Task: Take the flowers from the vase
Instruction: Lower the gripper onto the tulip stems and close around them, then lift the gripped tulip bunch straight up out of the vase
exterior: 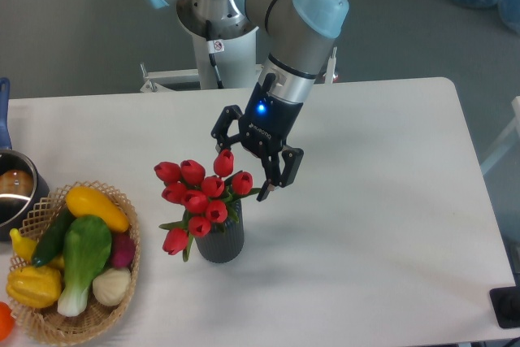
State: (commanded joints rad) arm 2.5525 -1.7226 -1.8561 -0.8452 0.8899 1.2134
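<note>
The flowers [197, 193] need to come out of the vase [219, 239], so my gripper should next take them by their green stems beneath the red buds.
The flowers [197, 193], a bunch of red tulip buds with green stems and leaves, stand in the vase [219, 239], a small dark grey ribbed cylinder near the front middle of the white table. My gripper [242, 166] hangs just above and behind the right side of the bunch. Its jaws are open, and the top right bud [224, 162] sits between the fingers. It holds nothing.
A woven wicker basket [123, 263] with yellow, green and white toy vegetables stands at the front left. A metal pot [11, 188] sits at the left edge. The robot's base [213, 34] stands behind the table.
</note>
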